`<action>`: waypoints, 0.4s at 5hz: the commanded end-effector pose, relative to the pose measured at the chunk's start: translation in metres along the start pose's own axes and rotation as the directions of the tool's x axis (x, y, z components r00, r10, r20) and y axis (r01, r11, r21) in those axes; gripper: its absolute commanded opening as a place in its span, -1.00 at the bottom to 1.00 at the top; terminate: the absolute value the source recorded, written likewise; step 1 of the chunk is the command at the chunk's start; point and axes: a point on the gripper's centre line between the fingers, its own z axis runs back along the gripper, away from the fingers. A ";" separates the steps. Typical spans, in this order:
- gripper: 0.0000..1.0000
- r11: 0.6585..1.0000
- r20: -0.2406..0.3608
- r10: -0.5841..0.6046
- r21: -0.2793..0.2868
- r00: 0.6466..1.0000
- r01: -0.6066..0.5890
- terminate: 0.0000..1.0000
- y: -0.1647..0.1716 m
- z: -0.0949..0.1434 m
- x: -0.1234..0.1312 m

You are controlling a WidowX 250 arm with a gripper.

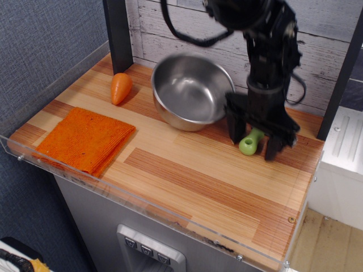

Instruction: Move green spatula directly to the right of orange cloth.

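Note:
My gripper grabs the green spatula by its lime handle (253, 137) next, to set the spatula directly beside the orange cloth (85, 139).
The green spatula (248, 146) lies on the wooden table at the right, just right of the steel bowl. Only its lime handle and ring end show; the blade is hidden behind the arm. My gripper (253, 139) is down over it, open, with one finger on each side of the handle. The left finger stands close against the bowl's rim. The orange cloth (85, 139) lies flat at the front left corner, far from the gripper.
The steel bowl (190, 90) looks tipped up and blurred beside my left finger. An orange carrot (120, 88) lies behind the cloth. A clear wall (142, 198) rims the table. A dark post (118, 34) stands at the back left.

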 end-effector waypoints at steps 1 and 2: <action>-1.00 1.000 0.018 0.004 0.009 1.000 -0.004 -1.00 0.002 0.006 0.000; -1.00 1.000 0.022 -0.008 0.026 1.000 0.008 -1.00 0.003 0.012 0.001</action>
